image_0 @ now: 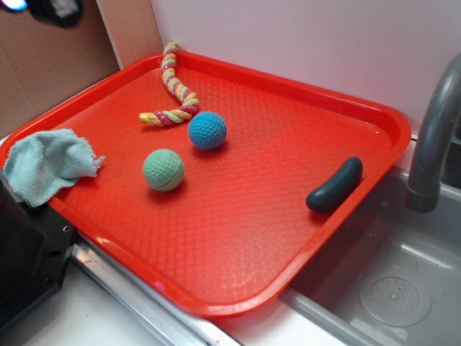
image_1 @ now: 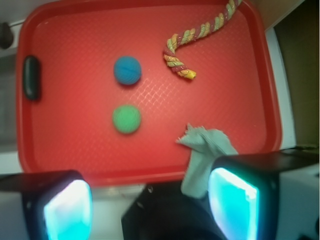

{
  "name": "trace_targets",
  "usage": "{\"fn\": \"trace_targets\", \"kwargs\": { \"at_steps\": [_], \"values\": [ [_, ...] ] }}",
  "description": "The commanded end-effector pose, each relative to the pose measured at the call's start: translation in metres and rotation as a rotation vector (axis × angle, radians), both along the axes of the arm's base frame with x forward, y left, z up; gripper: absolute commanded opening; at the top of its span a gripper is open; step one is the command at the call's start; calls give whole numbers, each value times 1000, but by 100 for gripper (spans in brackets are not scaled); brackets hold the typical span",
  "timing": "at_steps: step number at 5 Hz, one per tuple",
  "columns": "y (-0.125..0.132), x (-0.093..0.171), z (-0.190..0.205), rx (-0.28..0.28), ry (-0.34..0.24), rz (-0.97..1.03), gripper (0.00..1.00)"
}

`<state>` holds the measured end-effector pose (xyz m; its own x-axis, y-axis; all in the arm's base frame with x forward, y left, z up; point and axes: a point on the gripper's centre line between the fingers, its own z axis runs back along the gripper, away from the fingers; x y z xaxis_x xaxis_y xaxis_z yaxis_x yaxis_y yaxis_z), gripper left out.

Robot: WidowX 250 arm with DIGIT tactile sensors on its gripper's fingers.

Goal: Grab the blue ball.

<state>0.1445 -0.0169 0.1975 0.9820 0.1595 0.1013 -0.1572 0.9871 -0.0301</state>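
Note:
The gripper will grab the blue ball next, holding it around its round middle (image_0: 207,130).
The blue ball (image_0: 207,130) lies on the red tray (image_0: 238,238), just right of the rope toy's end. It also shows in the wrist view (image_1: 127,70), above the green ball. My gripper (image_1: 150,207) is open and empty, its two cyan-lit pads (image_1: 67,210) wide apart, held high above the tray's near edge and well short of the ball. The gripper barely shows in the exterior view.
A pale green ball (image_0: 163,169) lies close in front of the blue one. A twisted rope toy (image_0: 173,90) lies at the tray's back. A light blue cloth (image_0: 47,164) hangs over the left rim. A dark pickle-shaped object (image_0: 335,185) lies at the right rim. A grey faucet (image_0: 432,137) and sink are to the right.

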Motion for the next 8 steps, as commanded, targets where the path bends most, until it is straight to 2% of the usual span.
{"fn": "trace_targets", "kwargs": {
  "at_steps": [1, 2, 3, 4, 6, 7, 8],
  "values": [
    [-6, 39, -36, -94, -96, 49, 100],
    [-3, 63, -57, -91, -94, 79, 100],
    [-2, 87, -81, -57, -90, 76, 100],
    [1, 107, -108, 13, -81, 93, 100],
    [-11, 124, -148, 70, -18, 22, 100],
    [-12, 127, -163, 48, 8, -12, 100],
    [-9, 129, -170, 57, 25, 2, 12]
  ]
}}
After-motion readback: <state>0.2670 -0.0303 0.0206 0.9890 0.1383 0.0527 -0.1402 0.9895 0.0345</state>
